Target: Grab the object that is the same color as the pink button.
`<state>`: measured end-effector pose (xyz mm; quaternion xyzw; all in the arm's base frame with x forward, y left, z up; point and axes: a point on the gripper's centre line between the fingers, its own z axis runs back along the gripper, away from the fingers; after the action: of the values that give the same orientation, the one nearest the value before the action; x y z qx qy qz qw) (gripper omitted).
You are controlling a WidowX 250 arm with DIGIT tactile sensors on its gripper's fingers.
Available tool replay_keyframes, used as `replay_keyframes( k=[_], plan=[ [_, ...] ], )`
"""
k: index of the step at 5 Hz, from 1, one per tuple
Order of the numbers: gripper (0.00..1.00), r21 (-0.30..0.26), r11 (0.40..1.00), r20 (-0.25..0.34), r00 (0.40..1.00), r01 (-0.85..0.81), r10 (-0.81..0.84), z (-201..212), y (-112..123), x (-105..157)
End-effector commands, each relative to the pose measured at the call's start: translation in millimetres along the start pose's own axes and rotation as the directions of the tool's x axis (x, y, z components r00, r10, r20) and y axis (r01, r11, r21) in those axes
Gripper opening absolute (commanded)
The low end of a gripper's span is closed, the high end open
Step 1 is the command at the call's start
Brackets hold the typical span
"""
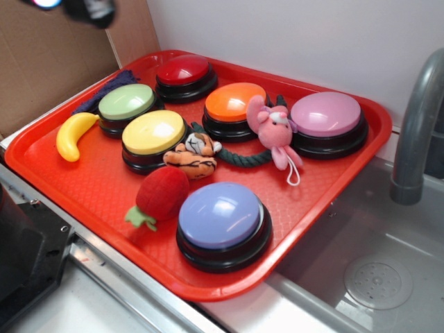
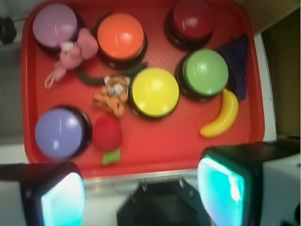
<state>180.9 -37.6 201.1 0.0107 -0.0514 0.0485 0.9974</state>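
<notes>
My gripper is open and empty, and the pink plush bunny lies on the tray beside the pink button (image 1: 326, 114), so I should next grab the bunny by its head (image 1: 275, 122) with my gripper.
The small pink plush bunny (image 1: 272, 128) lies on the red tray (image 1: 62, 166), leaning against the left side of the pink button (image 1: 326, 114), its white string loop trailing toward the tray's edge by the sink. In the wrist view the bunny (image 2: 73, 52) is at the upper left, just below the pink button (image 2: 55, 24). My gripper (image 2: 141, 188) hovers high above the tray's front edge, far from the bunny. It is open, with only the tray's edge, the counter and a black part showing between its two cyan pads (image 2: 63, 200). In the exterior view only a dark part of the arm shows at the top left.
The tray also holds red (image 1: 184, 71), orange (image 1: 234, 103), green (image 1: 126, 102), yellow (image 1: 153, 132) and lavender-blue (image 1: 220, 216) buttons. With them are a tiger plush (image 1: 194, 154), strawberry plush (image 1: 161, 195), banana (image 1: 73, 134), green rope (image 1: 246, 158) and dark cloth (image 1: 104, 94). A faucet (image 1: 416, 125) and sink stand at the right.
</notes>
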Motion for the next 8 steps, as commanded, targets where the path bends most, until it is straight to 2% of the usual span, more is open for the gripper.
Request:
replay_keyframes(
  k=[1, 2, 3, 4, 6, 8],
  plan=[
    [1.00, 0.039, 0.989, 0.153, 0.979, -0.146, 0.138, -32.0, -50.7, 64.7],
    [1.00, -0.032, 0.982, 0.211, 0.959, -0.188, 0.190, -50.1, -65.0, 72.0],
    [1.00, -0.096, 0.967, 0.213, 0.944, -0.235, 0.251, -80.0, -73.9, 79.3],
    [1.00, -0.149, 0.967, 0.191, 0.953, -0.207, 0.234, -102.7, -85.0, 83.7],
    [1.00, -0.117, 0.964, 0.128, 0.959, -0.237, 0.252, -134.9, -91.4, 86.3],
    [1.00, -0.012, 0.969, 0.069, 0.967, -0.246, 0.246, -152.9, -93.8, 92.4]
  ],
)
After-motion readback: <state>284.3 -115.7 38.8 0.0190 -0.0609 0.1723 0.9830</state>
